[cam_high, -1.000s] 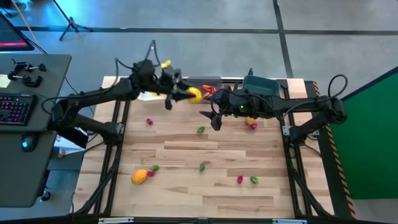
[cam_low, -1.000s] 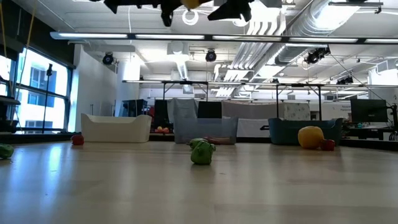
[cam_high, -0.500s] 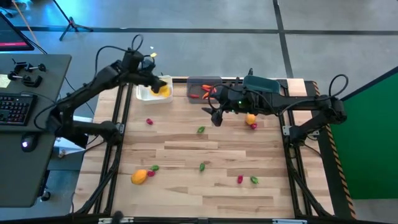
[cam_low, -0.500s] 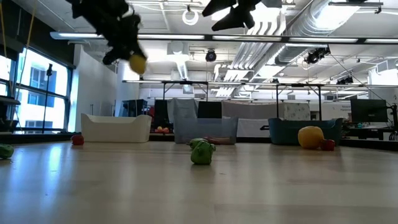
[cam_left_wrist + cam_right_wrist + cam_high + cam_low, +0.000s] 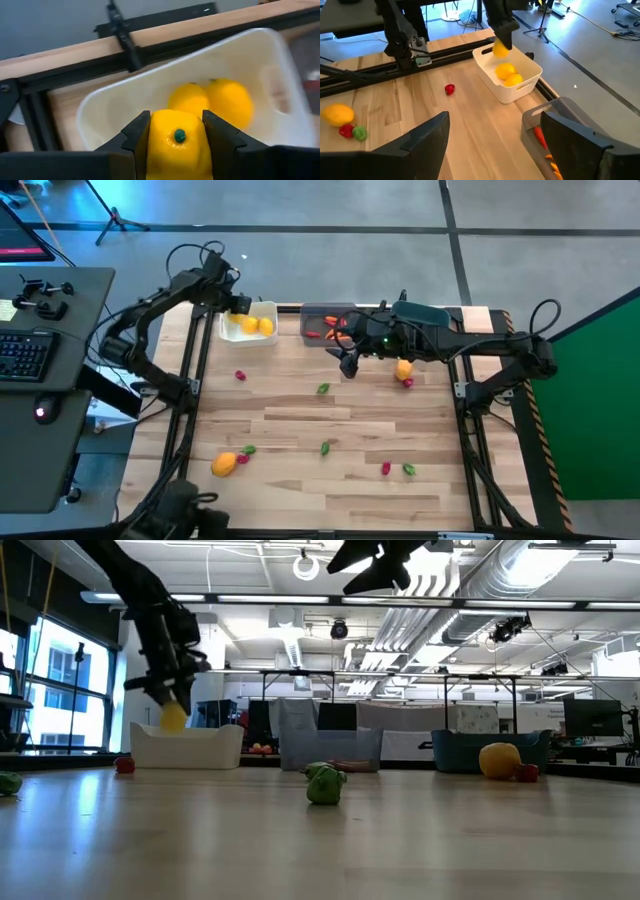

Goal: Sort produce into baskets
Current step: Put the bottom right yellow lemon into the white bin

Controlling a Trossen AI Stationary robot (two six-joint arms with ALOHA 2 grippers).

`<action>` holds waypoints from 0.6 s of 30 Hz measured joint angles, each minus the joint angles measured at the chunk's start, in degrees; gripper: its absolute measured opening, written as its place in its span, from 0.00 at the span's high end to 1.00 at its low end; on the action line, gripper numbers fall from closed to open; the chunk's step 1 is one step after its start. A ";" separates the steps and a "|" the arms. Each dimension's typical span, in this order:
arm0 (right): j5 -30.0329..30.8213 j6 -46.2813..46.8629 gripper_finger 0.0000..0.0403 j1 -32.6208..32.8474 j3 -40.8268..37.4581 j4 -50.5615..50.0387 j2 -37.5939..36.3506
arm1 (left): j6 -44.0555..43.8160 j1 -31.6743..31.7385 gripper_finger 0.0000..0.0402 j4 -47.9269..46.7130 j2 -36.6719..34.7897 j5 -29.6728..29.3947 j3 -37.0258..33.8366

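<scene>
I need to grab the yellow-orange fruit by its long sides with my right gripper next, so that I can sort it into the white basket [image 5: 250,335] [image 5: 507,72].
My left gripper [image 5: 238,306] is shut on a yellow lemon [image 5: 175,142] just above the white basket [image 5: 250,335] at the table's far left. Two yellow fruits [image 5: 210,100] lie in that basket. In the low view the lemon [image 5: 173,717] hangs over the white basket [image 5: 187,747]. My right gripper [image 5: 347,366] hovers open and holding nothing near the grey basket [image 5: 318,312], which holds orange-red carrot shapes. The dark teal basket [image 5: 420,315] lies partly under the right arm. More produce is scattered across the table. My left gripper pinches the lemon's two opposite sides [image 5: 152,145] between its two fingers [image 5: 137,137]. The fingers slant steeply down from above. The lemon is lifted clear over the white basket [image 5: 100,102], and its end with the green dot [image 5: 179,135] points back toward the wrist camera.
A yellow-orange fruit [image 5: 403,368] and a red bit lie by the right arm. Red and green bits [image 5: 323,388] [image 5: 386,468] and an orange fruit [image 5: 225,464] lie on the near half. A green piece [image 5: 325,783] sits mid-table.
My left gripper has carried the lemon from the middle of the far side toward the table's left edge and down, stopping over the white basket. It has tipped from near level to pointing steeply down. The lemon has stayed in its fingers.
</scene>
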 joint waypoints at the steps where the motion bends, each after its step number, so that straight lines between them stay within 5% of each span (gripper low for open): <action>1: -0.01 0.01 0.25 0.01 0.00 -0.25 0.00 | 0.39 0.41 0.70 0.23 1.00 -0.74 0.00; 18: 2.57 5.89 0.25 0.13 0.00 -5.72 0.00 | 2.05 1.55 0.44 3.03 4.98 -4.27 -0.02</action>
